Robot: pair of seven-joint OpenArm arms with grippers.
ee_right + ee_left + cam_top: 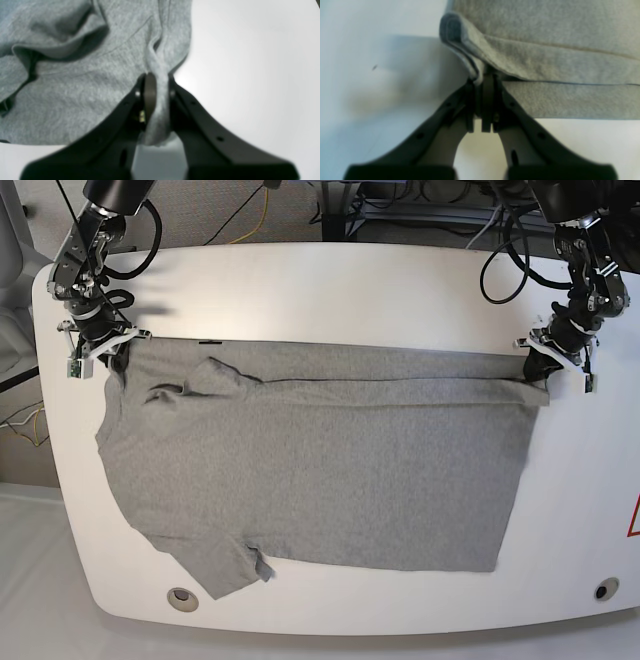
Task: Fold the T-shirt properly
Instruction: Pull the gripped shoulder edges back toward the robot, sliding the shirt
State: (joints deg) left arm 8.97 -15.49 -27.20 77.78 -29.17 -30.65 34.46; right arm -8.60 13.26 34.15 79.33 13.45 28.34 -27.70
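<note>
The T-shirt's near edge [330, 345] [39, 144] lies well short of the tabletop's edge on my side, so my right gripper should drag the T-shirt about 12 cm back toward my base before it opens to let go.
The heather-grey T-shirt [320, 470] lies spread on the white table [350, 290], plain side up, with its far strip folded over toward the near side. A sleeve sticks out at the front left. My left gripper [538, 368] is at the shirt's far right corner, shut on the doubled hem edge [480, 72]. My right gripper [112, 352] is at the far left corner, shut on a bunched ridge of grey fabric [160, 82]. Both corners are held just above the tabletop. The collar and any lettering are hidden.
Bare tabletop shows beyond the shirt's far edge and to its right. Round holes sit at the front left [182, 598] and front right [603, 590] of the table. Cables hang behind the far edge [400, 200]. A red mark [634, 520] is at the right border.
</note>
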